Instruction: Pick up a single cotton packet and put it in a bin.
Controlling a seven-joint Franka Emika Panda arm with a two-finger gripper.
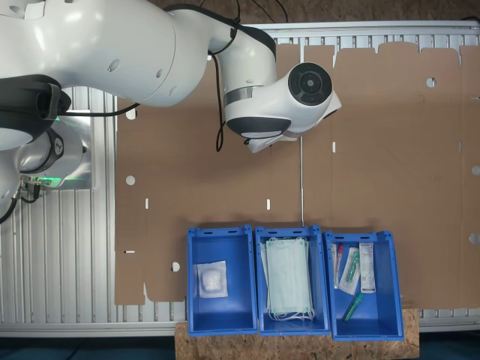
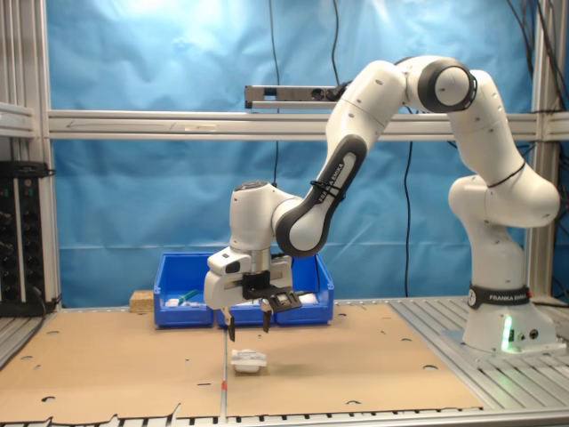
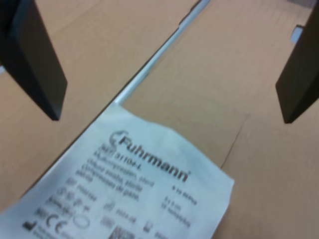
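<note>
The packet needs to go in a bin, so my gripper should next grab the cotton packet [image 3: 109, 199] around its body, with a finger on each side.
The cotton packet [image 2: 248, 360] lies flat on the brown cardboard, white with dark print on its face [image 3: 134, 189]. My gripper [image 2: 249, 331] hangs open just above it, pointing straight down, with nothing between its fingers. In the wrist view the two dark fingers [image 3: 35, 59] stand wide apart, and the gripper [image 3: 172, 118] is over the packet's far corner without touching it. The bin [image 1: 220, 231] is the blue one at the first exterior view's left of a row of three. It holds a packet with a round white pad [image 1: 211, 279]. In the second exterior view the bin [image 2: 317, 276] sits behind my hand.
Beside that bin stand a blue bin with pale green masks [image 1: 291, 276] and another with tubes and long packets [image 1: 358, 274]. A metal seam [image 1: 301, 180] splits the cardboard sheets. My arm's wrist [image 1: 289, 101] covers the packet in the first exterior view.
</note>
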